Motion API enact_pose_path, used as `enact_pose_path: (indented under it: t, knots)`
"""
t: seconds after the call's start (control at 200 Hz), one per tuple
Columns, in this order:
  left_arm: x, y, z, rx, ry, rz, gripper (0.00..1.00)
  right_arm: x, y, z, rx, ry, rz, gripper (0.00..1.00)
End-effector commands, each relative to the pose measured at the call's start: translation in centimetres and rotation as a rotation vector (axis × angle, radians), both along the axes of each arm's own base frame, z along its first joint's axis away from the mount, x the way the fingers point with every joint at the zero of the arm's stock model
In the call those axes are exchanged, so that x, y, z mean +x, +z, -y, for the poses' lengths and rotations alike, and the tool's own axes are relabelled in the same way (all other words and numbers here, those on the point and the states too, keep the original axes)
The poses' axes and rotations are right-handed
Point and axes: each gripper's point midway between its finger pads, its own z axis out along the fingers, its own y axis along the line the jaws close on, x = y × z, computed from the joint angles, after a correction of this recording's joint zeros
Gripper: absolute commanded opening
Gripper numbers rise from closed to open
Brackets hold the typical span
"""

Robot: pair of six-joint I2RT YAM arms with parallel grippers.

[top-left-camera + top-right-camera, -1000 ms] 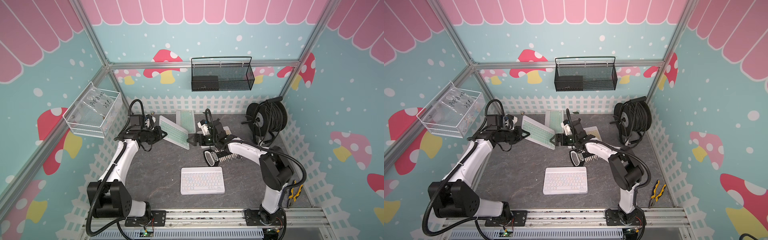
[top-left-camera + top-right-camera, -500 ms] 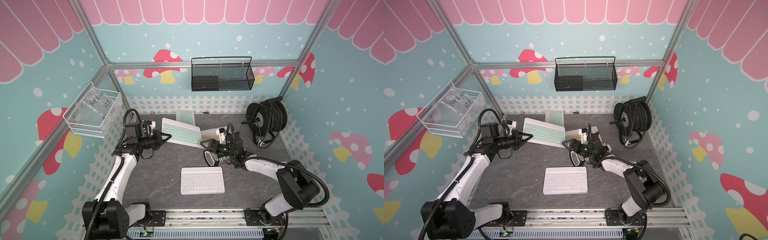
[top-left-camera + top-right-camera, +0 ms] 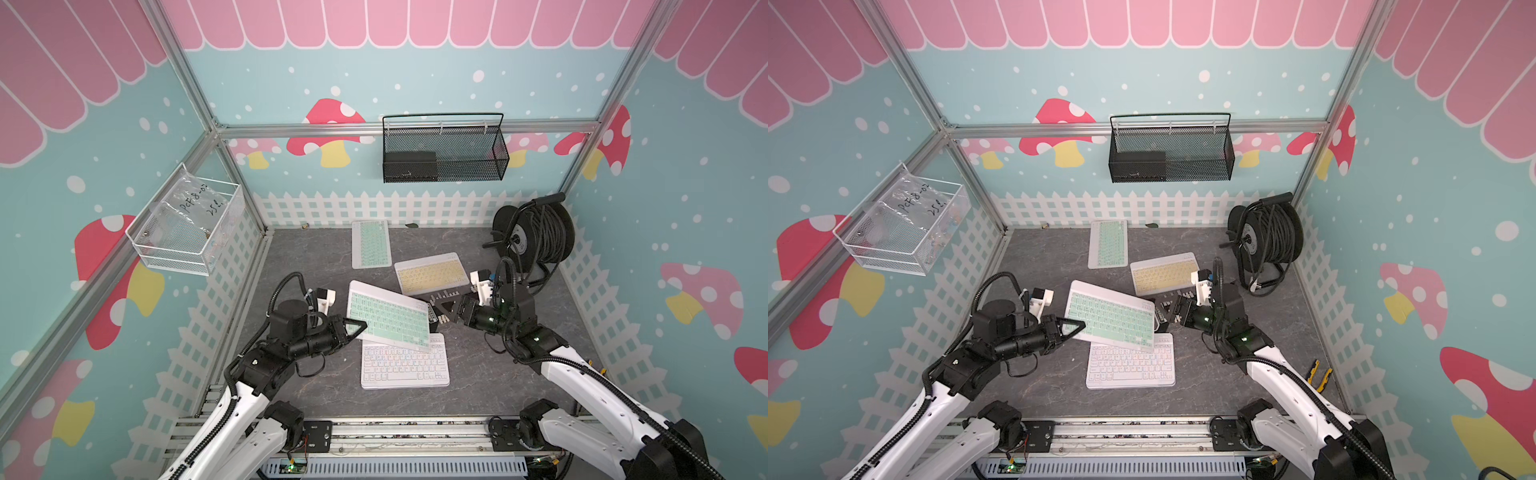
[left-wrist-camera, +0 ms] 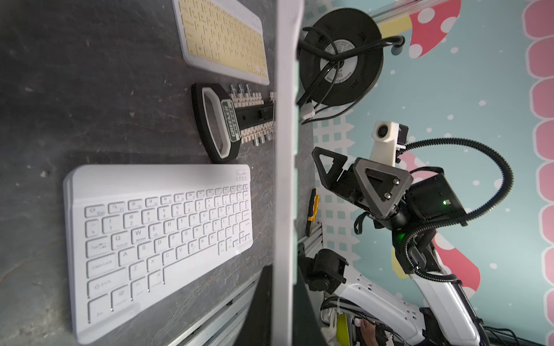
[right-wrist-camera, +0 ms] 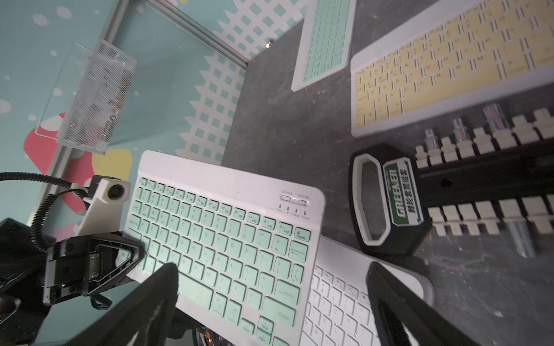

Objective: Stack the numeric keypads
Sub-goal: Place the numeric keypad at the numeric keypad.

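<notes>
The left gripper should keep holding the mint-keyed keypad and lower it about 11 cm first, until that keypad covers the white-keyed keypad (image 3: 405, 365). It's too early to let go, because the mint-keyed keypad's front edge (image 3: 396, 345) reaches only the back row of the white keys.
My left gripper (image 3: 356, 328) is shut on the left edge of a mint-keyed keypad (image 3: 388, 316), holding it tilted above the table. Its front right part overlaps the back of a white-keyed keypad (image 3: 405, 365) lying flat at the front centre. In the left wrist view the held keypad (image 4: 283, 119) shows edge-on between the fingers. A yellow-keyed keypad (image 3: 432, 273) lies behind, and another mint keypad (image 3: 370, 244) lies by the back fence. My right gripper (image 5: 271, 269) stands open and empty, just right of the held keypad (image 5: 221, 236).
A black bar-shaped holder (image 5: 389, 200) with white pegs lies between the yellow keypad (image 5: 449, 69) and the white keypad (image 5: 338, 302), under my right gripper (image 3: 446, 309). A cable reel (image 3: 536, 237) stands at the back right. Pliers (image 3: 1318, 374) lie by the right fence.
My left arm has carried the mint keypad from the back left forward and over the white keypad. My right arm has drawn back to the right, away from the keypad.
</notes>
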Motion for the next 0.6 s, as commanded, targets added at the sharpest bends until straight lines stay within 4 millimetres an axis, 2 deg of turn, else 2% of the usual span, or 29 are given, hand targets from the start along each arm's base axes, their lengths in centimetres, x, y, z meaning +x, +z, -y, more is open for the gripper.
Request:
enact_pose_path:
  t: [0.0, 0.22, 0.595]
  knots:
    - [0.0, -0.4, -0.2, 0.010, 0.114, 0.016, 0.00, -2.5, -4.5, 1.4, -0.098, 0.003, -0.130, 1.00]
    - [-1.9, -2.7, 3.6, -0.019, 0.071, 0.016, 0.00, -5.3, -7.7, 2.0, -0.070, 0.012, -0.212, 1.00]
    - [-1.8, -4.3, 4.0, -0.120, 0.116, 0.018, 0.00, -7.5, -10.7, 2.9, -0.046, -0.015, -0.280, 1.00]
